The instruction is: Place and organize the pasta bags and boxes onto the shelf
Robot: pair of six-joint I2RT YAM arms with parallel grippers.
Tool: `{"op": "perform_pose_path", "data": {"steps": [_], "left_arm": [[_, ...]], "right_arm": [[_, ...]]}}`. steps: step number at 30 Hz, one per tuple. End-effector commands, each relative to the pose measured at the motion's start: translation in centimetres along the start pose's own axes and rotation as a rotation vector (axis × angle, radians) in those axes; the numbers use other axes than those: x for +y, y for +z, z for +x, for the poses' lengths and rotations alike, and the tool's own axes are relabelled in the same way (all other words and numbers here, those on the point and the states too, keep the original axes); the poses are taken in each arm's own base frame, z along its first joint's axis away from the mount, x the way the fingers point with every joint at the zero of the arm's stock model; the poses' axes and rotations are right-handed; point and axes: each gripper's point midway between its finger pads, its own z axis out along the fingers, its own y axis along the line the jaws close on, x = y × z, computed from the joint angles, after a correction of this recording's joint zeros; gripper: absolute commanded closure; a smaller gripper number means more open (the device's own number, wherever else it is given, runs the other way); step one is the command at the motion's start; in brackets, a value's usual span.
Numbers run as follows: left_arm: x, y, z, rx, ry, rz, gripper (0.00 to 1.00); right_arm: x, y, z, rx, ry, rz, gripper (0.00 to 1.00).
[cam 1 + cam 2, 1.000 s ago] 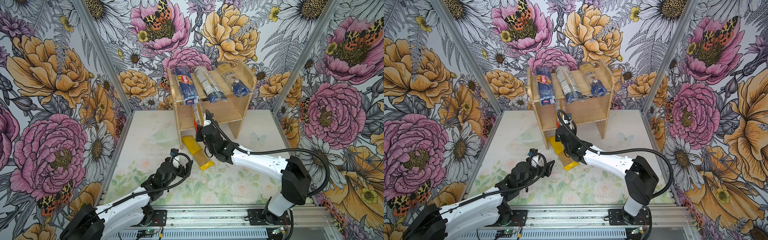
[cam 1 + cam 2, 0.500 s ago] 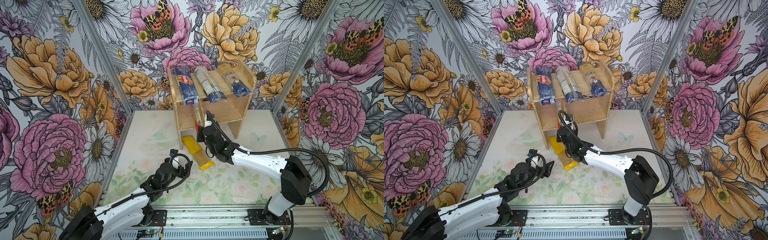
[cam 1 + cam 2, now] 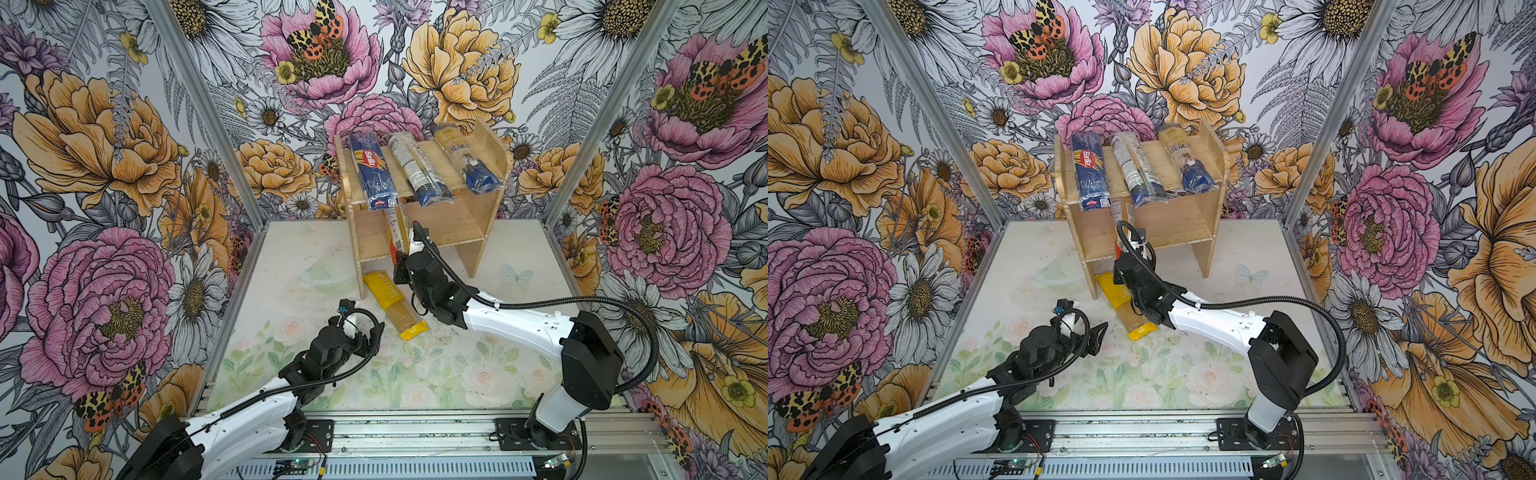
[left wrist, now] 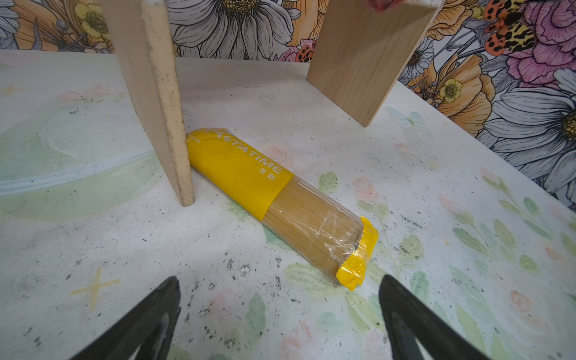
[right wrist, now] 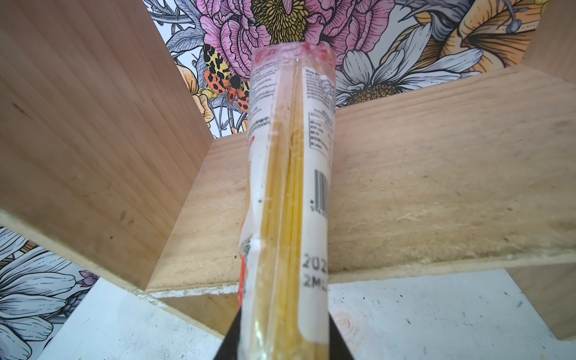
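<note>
The far part of the red-ended pack is well past the shelf's front edge, so the pack would settle on the lower level. My right gripper should open now.
The wooden shelf point(image 3: 453, 226) point(image 3: 1175, 226) stands at the back. Its top tier carries a dark blue Barilla pack point(image 3: 372, 174), a clear and blue pack with a white label point(image 3: 417, 170) and a yellow-and-blue pack point(image 3: 467, 162). My right gripper point(image 3: 402, 261) point(image 5: 283, 338) is shut on the near end of the red-ended pack point(image 3: 395, 226) point(image 5: 290, 187). That pack reaches over the lower tier close to the left side panel. The yellow-ended pack point(image 3: 395, 305) point(image 4: 274, 205) lies on the table. Its far end is against that panel's foot. My left gripper point(image 3: 366, 332) point(image 4: 279, 282) is open just short of its near end.
Flowered walls and two metal corner posts point(image 3: 208, 124) close in the table at the back and sides. The arms' base rail point(image 3: 415, 432) runs along the front edge. In the left wrist view the shelf's two side panels point(image 4: 156, 103) stand on the table beyond the yellow-ended pack.
My right gripper has hardly moved and still holds the red-ended pack. The left arm has hardly moved and stays open.
</note>
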Motion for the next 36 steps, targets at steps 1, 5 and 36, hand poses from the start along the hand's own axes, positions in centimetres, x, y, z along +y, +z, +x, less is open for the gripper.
{"op": "perform_pose_path", "data": {"steps": [1,5,36], "left_arm": [[0.4,-0.16,0.39,0.004,0.008,-0.004,0.01],[0.41,-0.19,0.38,0.002,0.005,-0.004,0.01],[0.52,-0.22,0.19,0.0,0.006,-0.009,0.01]], "right_arm": [[1.24,-1.3,-5.31,-0.156,0.08,-0.062,0.7],[1.26,-1.28,-5.22,-0.155,0.078,-0.062,0.63],[0.52,-2.18,-5.52,-0.162,0.041,-0.052,0.44]]}}
